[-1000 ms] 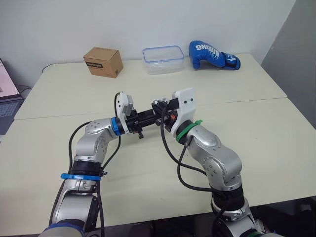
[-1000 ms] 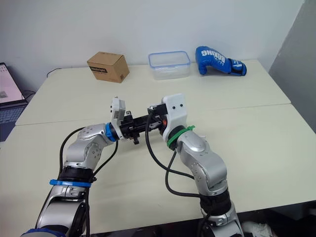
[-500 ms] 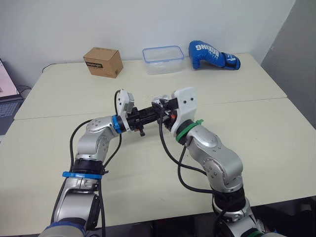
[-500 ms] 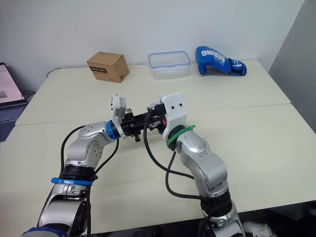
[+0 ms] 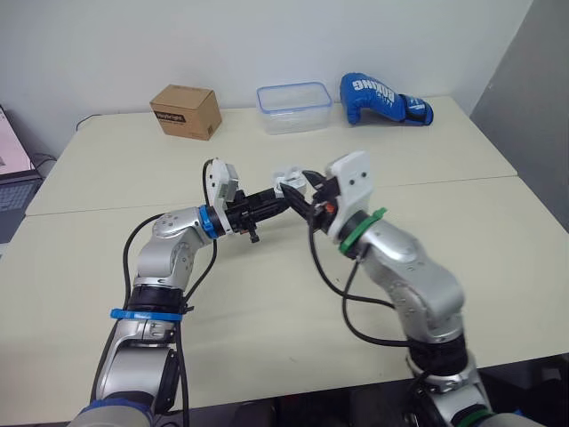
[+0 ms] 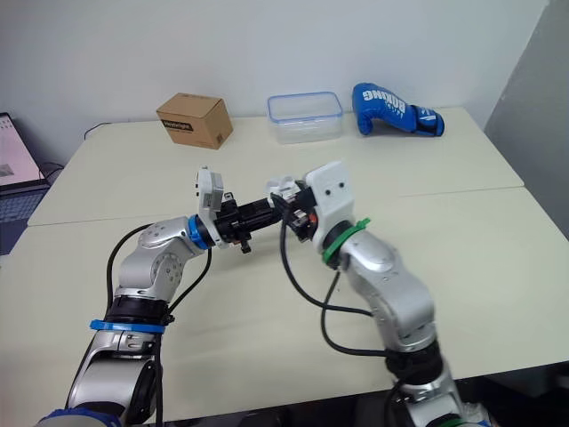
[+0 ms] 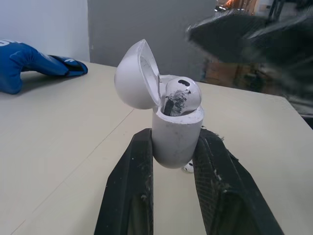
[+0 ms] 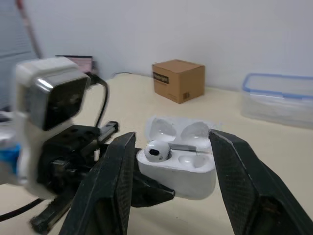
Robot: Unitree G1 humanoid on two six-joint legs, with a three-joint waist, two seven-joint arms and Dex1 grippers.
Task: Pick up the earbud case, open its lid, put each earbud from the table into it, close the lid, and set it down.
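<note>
The other earbud's stem should stay free to go into the empty socket, so my right gripper needs to reach that earbud and grab its rounded head.
My left gripper is shut on the white earbud case and holds it above the middle of the table. The lid stands open. One earbud sits in one socket; the socket beside it is empty. A small white piece, probably the other earbud, lies on the table under the case. My right gripper is open just right of the case, its fingers wide on either side without touching it.
Along the far edge stand a cardboard box, a clear plastic container with a blue rim and a blue boxing glove. A laptop sits off the left edge. A seam between two tabletops runs across the middle.
My right gripper has drawn back to the right, away from the case, which now shows with its lid open. The left gripper has kept its hold and risen slightly.
</note>
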